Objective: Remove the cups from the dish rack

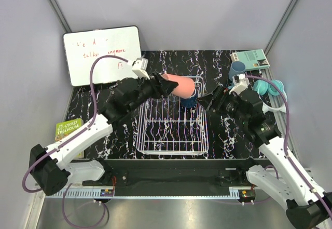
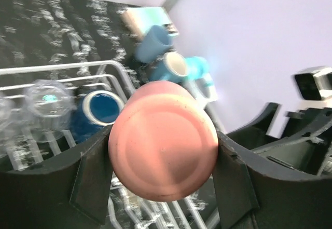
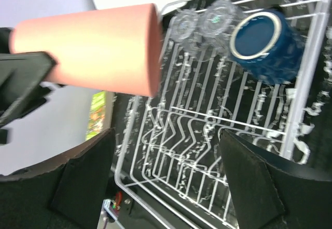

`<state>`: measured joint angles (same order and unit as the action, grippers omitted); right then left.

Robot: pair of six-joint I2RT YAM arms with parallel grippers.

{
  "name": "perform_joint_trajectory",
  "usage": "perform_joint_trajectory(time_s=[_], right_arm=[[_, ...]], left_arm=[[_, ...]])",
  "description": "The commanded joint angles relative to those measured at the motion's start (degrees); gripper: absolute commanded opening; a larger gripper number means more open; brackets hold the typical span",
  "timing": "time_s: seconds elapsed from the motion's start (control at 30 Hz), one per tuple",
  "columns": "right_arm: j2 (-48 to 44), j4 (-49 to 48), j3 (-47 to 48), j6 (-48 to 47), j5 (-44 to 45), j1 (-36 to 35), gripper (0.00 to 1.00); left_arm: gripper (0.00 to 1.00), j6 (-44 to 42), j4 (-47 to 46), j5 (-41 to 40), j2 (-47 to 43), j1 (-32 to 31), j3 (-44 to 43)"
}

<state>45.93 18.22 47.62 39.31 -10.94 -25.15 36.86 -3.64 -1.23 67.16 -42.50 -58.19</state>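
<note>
The robot's right gripper next needs to grab the salmon-pink tumbler by the rim at its opening (image 1: 191,88) (image 3: 153,50), so that the tumbler's base stays free to be set upright.
My left gripper (image 1: 168,86) is shut on the salmon-pink tumbler (image 1: 180,86), holding it on its side above the far end of the white dish rack (image 1: 155,147). In the left wrist view the tumbler's base (image 2: 163,142) fills the space between the fingers. My right gripper (image 1: 206,102) is open and empty, just right of the tumbler's mouth and over the rack's right side. The dark navy mug (image 3: 267,44) and two clear glasses (image 3: 218,21) lie in the rack's far end. Two light blue mugs (image 2: 155,42) (image 2: 171,67) stand on the table beyond the rack.
A whiteboard (image 1: 102,54) leans at the back left. A green book (image 1: 67,130) lies at the left edge. Teal headphones (image 1: 270,89) and a pale green book (image 1: 251,58) sit at the back right by the blue mugs.
</note>
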Motion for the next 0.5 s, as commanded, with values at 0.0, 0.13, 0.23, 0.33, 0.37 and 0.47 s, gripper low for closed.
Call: perform_joint_trajectory(time_s=[0.0, 0.13, 0.23, 0.33, 0.37, 0.47], right_arm=[[-1.98, -9.85, -1.29, 2.61, -7.60, -0.25, 0.88], [-3.04, -13.38, -2.35, 3.76, -9.27, -0.34, 0.87], [-3.31, -15.22, -2.79, 3.84, -9.71, -0.25, 0.87], [-2.52, -17.69, -3.23, 4.28, -11.55, -0.17, 0.85], [-2.08, -17.69, -3.23, 4.46, -11.91, -0.25, 0.85], [-0.76, -22.34, -4.02, 5.07, -12.53, -0.25, 0.84]], left_arm=[[0.00, 9.36, -21.64, 11.25, -2.12, 1.98, 5.88], [0.00, 11.91, -24.92, 13.62, -1.59, 2.25, 7.13], [0.00, 13.14, -26.68, 14.50, -1.15, 2.25, 7.74], [0.00, 16.04, -29.49, 16.96, -0.10, 2.25, 8.27], [0.00, 16.83, -31.41, 18.53, 0.69, 2.25, 8.53], [0.00, 19.47, -34.40, 20.91, 1.75, 2.25, 9.68]])
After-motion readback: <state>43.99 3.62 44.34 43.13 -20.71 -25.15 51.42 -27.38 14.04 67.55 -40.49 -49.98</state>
